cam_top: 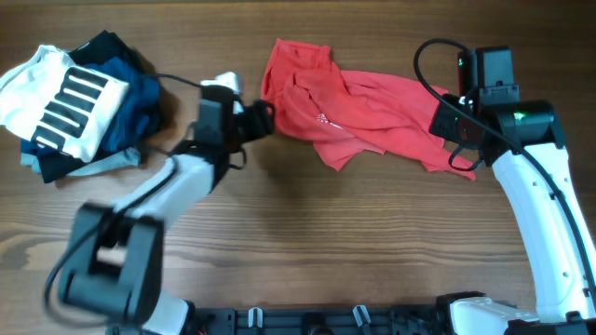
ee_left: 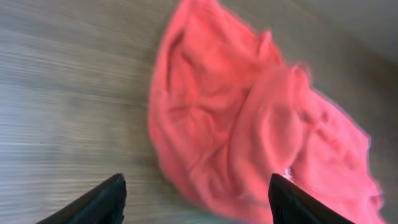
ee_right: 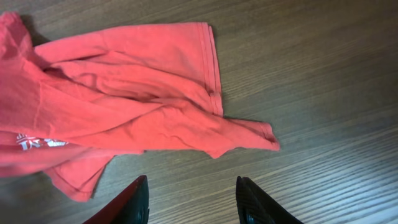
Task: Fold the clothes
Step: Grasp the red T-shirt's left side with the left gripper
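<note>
The left gripper grabs the red T-shirt by its edge opposite the T-shirt's end near my right gripper next, to spread the T-shirt for folding.
The red T-shirt (cam_top: 372,107) lies crumpled on the wooden table, stretching from top centre to the right, with a small white logo showing. My left gripper (cam_top: 262,119) is at the shirt's left edge. In the left wrist view it (ee_left: 196,200) is open and empty, just above the red cloth (ee_left: 249,124). My right gripper (cam_top: 449,127) is at the shirt's right end. In the right wrist view it (ee_right: 191,200) is open and empty over bare wood, just short of the shirt (ee_right: 124,106), whose white lettering (ee_right: 37,143) shows at the left.
A pile of other clothes sits at the far left: a white garment with black stripes (cam_top: 60,98) on top of navy and blue garments (cam_top: 135,102). Bare wooden table (cam_top: 326,233) lies in front of the shirt.
</note>
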